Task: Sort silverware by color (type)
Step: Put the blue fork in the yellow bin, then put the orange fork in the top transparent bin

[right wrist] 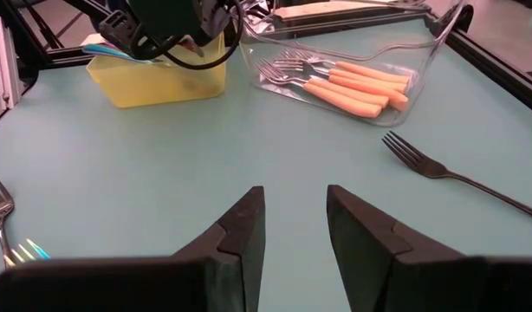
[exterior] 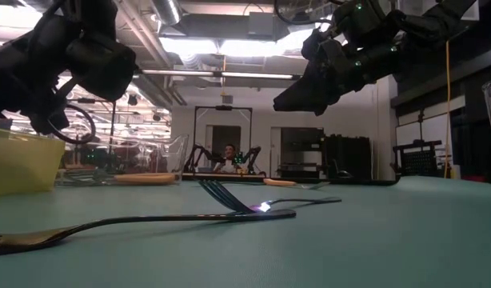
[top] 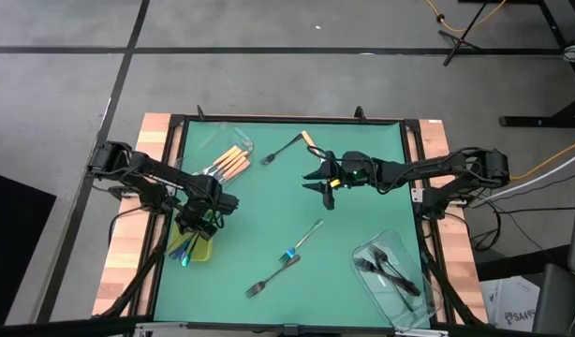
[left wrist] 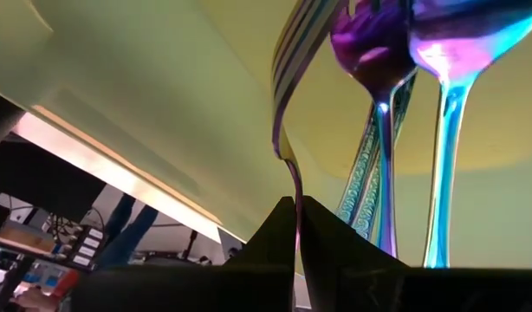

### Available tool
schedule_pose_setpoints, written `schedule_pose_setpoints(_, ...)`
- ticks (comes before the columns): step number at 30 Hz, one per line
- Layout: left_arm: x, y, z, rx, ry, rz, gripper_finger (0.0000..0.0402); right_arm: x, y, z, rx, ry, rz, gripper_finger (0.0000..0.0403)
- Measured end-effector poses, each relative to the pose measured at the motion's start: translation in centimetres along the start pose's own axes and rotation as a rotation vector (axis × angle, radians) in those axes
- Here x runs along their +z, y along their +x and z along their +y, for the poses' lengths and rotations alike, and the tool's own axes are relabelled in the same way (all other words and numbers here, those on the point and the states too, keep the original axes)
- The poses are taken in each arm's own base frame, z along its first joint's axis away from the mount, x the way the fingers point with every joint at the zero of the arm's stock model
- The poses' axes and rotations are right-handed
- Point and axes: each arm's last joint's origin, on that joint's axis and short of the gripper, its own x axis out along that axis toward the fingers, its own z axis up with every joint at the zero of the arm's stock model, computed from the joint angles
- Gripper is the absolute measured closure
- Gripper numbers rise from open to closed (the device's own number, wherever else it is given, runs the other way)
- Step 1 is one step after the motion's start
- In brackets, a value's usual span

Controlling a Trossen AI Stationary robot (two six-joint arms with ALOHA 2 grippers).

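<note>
I should open my left gripper: the iridescent fork's tined head [left wrist: 301, 48] is over the bottom of the yellow-green tray, so the fork would come to rest inside.
My left gripper [top: 196, 225] hangs over the yellow-green tray [top: 199, 251] at the table's left and is shut on an iridescent fork [left wrist: 288, 104]. Two more iridescent pieces [left wrist: 439, 130] lie in the tray beside it. My right gripper [right wrist: 294, 230] stands open above the table's middle [top: 325, 187], touching nothing. An orange-handled fork [top: 287, 148] lies just beyond it. On the table nearer the front lie an iridescent fork [top: 302, 241] and a dark fork [top: 267, 281]. My left gripper pinches the iridescent fork's thin handle [left wrist: 294, 186] between its two fingertips, coming slanting down from above. The fork runs on from the fingers into the tray, its tined head [left wrist: 305, 26] against the tray's yellow inside; whether it rests there I cannot tell.
A clear tub [top: 229, 159] with orange-handled forks stands at the far left. A second clear tub [top: 390, 271] with dark forks stands at the near right. Open green mat lies between them. A person sits in the room far behind the table [exterior: 227, 160].
</note>
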Motion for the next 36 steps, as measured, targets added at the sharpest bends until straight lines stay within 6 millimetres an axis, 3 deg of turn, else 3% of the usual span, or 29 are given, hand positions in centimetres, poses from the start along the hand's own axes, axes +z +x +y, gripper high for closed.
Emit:
schedule_pose_setpoints(8,0.0,0.0,0.0,0.006,0.000,-0.011,0.0398,0.0,0.0,0.0,0.000,0.000,0.000,0.0286)
schedule_pose_setpoints(18,0.1,0.0,0.0,0.010,0.000,-0.018,0.0336,0.0,0.0,0.0,0.011,0.000,0.001,0.0286)
schedule_pose_setpoints(26,-0.1,-0.1,0.1,-0.013,-0.010,0.037,0.0327,-0.1,0.0,0.0,0.010,0.001,0.008,0.0286)
schedule_pose_setpoints(36,-1.1,-3.0,-1.3,-0.091,0.092,0.023,0.0327,-0.9,0.0,0.0,0.006,0.014,0.096,0.0286)
